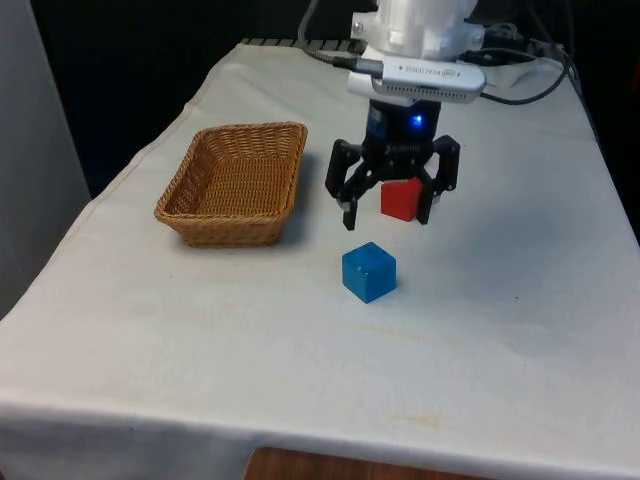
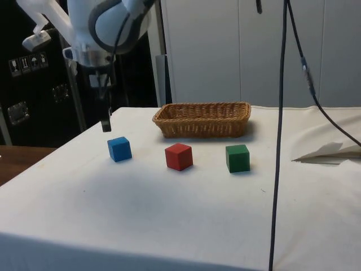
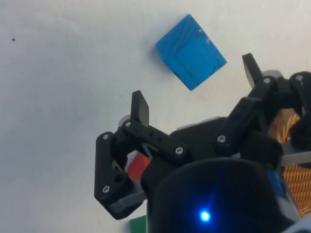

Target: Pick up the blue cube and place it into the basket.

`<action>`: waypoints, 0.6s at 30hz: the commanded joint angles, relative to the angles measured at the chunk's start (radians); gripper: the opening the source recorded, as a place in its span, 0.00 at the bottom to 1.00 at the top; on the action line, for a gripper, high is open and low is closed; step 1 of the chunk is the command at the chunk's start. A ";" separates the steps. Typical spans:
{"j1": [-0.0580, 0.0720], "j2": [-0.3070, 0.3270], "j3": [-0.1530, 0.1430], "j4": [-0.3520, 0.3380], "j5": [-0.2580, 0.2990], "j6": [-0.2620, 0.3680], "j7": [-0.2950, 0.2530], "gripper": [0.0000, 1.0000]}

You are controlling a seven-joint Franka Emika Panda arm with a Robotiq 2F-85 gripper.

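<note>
The blue cube has to go into the basket (image 1: 236, 184), so my gripper will next grab it by two opposite sides of the blue cube (image 1: 369, 271).
The blue cube (image 1: 369, 271) rests on the white cloth, nearer the front edge than the other cubes; it also shows in the side view (image 2: 119, 149) and the wrist view (image 3: 191, 51). The wicker basket (image 1: 236, 184) stands toward the front view's left, its rim (image 2: 203, 107) seen from the side. My gripper (image 1: 387, 217) hangs open a little above the cloth, just above the blue cube and not touching it. From the side one dark finger (image 2: 105, 121) points down above the cube, slightly to its left. In the wrist view the gripper (image 3: 194, 86) has nothing between its fingers, and the cube lies just beyond the fingertips.
A red cube (image 1: 401, 198) sits behind my gripper, partly covered by it, and stands in the row's middle (image 2: 179, 156). A green cube (image 2: 237, 158) stands past it. Cables (image 2: 280, 135) hang in front of the side camera.
</note>
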 commanded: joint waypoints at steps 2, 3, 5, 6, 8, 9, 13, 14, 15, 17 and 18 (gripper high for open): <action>-0.002 0.009 0.002 -0.010 -0.004 0.031 -0.019 1.00; -0.002 0.012 0.002 -0.012 -0.004 0.035 -0.025 1.00; -0.003 0.019 0.001 -0.018 -0.004 0.052 -0.041 1.00; -0.003 0.022 0.001 -0.021 -0.005 0.058 -0.047 1.00; -0.001 0.022 0.000 -0.018 0.000 0.045 -0.046 1.00; -0.003 0.026 0.000 -0.027 -0.005 0.071 -0.058 1.00; -0.004 0.033 -0.002 -0.040 -0.003 0.094 -0.084 1.00; -0.005 0.039 -0.004 -0.041 -0.002 0.103 -0.097 1.00; -0.006 0.042 -0.005 -0.042 -0.002 0.107 -0.103 1.00; -0.002 0.042 -0.009 -0.040 0.000 0.095 -0.103 1.00; -0.008 0.049 -0.007 -0.041 -0.002 0.112 -0.117 1.00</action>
